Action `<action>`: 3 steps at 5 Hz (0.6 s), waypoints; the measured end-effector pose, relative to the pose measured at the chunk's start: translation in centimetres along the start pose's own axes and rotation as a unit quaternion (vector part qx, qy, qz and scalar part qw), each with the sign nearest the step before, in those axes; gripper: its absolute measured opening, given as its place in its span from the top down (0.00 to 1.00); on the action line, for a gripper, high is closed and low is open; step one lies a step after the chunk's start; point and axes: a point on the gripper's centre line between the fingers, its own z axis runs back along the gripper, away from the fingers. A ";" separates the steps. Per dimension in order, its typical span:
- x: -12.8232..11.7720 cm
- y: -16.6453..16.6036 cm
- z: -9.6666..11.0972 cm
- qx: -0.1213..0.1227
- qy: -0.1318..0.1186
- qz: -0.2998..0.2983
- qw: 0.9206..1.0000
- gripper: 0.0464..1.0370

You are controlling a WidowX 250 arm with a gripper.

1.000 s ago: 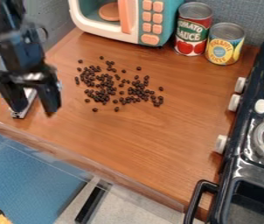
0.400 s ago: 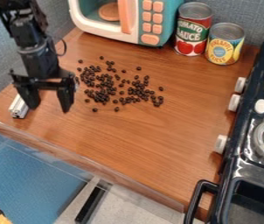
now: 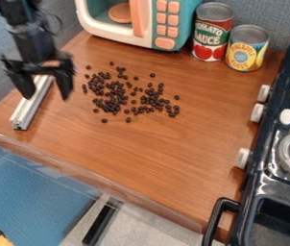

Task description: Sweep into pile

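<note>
My gripper should next pick up the silver metal bar (image 3: 30,108) by its middle, so that it can sweep the scattered dark beans into a pile.
My gripper (image 3: 45,94) hangs over the left side of the wooden counter, its two fingers spread apart with nothing held between them. Behind and just below it lies a silver metal bar (image 3: 30,108), slanting along the counter's left part; the gripper hides some of its upper portion. To the right of the gripper, small dark brown beans (image 3: 112,98) are scattered over the upper middle of the counter, denser at the left and centre, with a few loose ones around the edges.
A toy microwave (image 3: 102,30) stands at the back, with a red tomato can (image 3: 212,32) and a yellow pineapple can (image 3: 247,48) beside it. The black toy stove (image 3: 263,168) with white knobs lines the right side. A clear ledge (image 3: 96,176) borders the counter's front.
The gripper first shifted right, then rose up and back slightly left, uncovering more of the metal bar. Its fingers stayed apart, and the beans have not moved.
</note>
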 end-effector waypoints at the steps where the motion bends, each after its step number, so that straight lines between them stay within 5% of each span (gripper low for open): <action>1: 0.8 1.5 0.8 0.010 -0.003 0.020 1.000 0.04; 3: 1.1 2.9 -2.2 0.034 0.012 0.027 0.999 0.04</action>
